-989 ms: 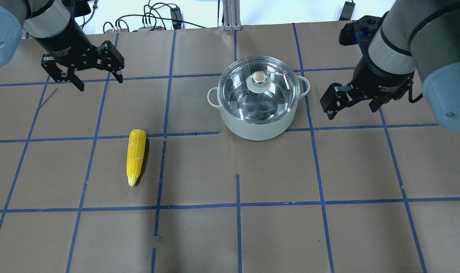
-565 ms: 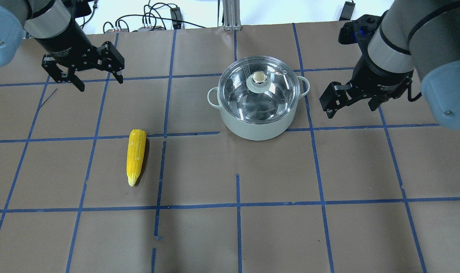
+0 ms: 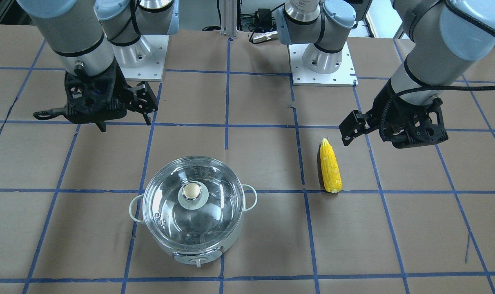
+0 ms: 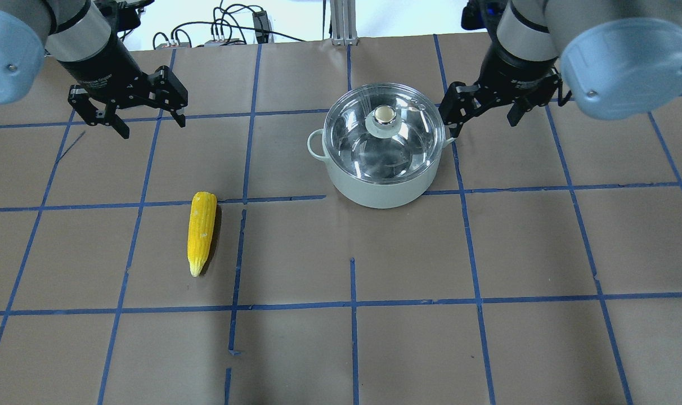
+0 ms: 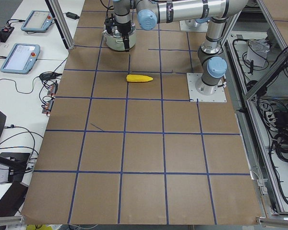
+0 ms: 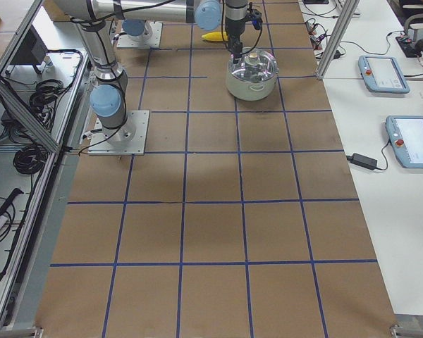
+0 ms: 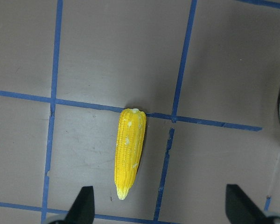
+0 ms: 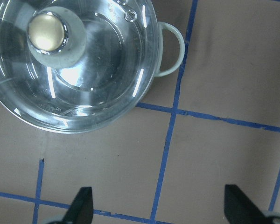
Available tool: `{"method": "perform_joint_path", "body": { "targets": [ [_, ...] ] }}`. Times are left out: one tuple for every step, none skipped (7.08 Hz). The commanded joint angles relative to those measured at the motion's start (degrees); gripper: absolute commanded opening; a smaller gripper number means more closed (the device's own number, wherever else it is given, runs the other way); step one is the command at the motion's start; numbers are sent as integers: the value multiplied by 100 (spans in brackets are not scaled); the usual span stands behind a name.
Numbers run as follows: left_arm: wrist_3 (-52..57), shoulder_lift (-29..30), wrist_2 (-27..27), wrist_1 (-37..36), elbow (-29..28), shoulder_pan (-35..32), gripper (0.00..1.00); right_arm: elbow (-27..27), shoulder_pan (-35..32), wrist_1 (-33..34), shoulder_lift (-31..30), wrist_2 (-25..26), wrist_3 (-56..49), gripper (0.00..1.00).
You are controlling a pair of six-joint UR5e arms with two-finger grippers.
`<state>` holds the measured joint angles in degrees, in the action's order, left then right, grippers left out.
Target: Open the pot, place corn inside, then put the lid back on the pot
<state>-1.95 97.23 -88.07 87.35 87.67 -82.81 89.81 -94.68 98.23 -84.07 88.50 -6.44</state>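
My right gripper takes hold of the glass lid by its center knob [image 3: 192, 190] next, to open the pot for the corn [image 3: 330, 165].
The pale mint pot [image 4: 381, 190] stands at the table's far middle with the clear glass lid [image 4: 408, 147] on it; both also show in the front view, pot [image 3: 198, 254] and lid [image 3: 215, 212]. The yellow corn [image 4: 201, 232] lies on the paper left of the pot, pointed end toward the robot. My left gripper [image 4: 149, 122] is open and empty, above the table beyond the corn; its wrist view shows the corn [image 7: 129, 158] below. My right gripper [image 4: 483, 117] is open and empty, close beside the pot's right handle [image 8: 172, 46].
Brown paper with blue tape grid lines [image 4: 352, 304] covers the table. Cables [image 4: 223, 31] lie past the far edge. The arm bases [image 3: 323, 61] stand on white plates at the robot's side. Operator pendants [image 6: 384, 70] lie on a side table.
My right gripper has moved left and away from the robot, from well right of the pot to just beside its right handle. My left gripper has shifted slightly. Pot, lid and corn have not moved.
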Motion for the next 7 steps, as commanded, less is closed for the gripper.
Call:
{"method": "perform_joint_path", "body": {
  "targets": [
    [-7,6,9,2,-22,-8,100,-375,-453,397,678,18,500,99],
    [-7,6,9,2,-4,-8,100,-550,-551,660,1021,18,572,99],
    [2,6,9,2,-39,-16,100,-735,-639,741,1294,9,608,99],
    [2,15,9,2,-39,-16,100,-832,-718,750,1470,1,661,100],
    [2,-2,9,2,-48,-16,100,-1033,-736,829,1698,27,705,99],
    [2,6,9,2,-74,-16,100,-1183,-780,873,1875,53,722,99],
    [11,-11,9,2,-66,-16,100,-1202,-824,934,1946,62,731,99]
  ]
}}
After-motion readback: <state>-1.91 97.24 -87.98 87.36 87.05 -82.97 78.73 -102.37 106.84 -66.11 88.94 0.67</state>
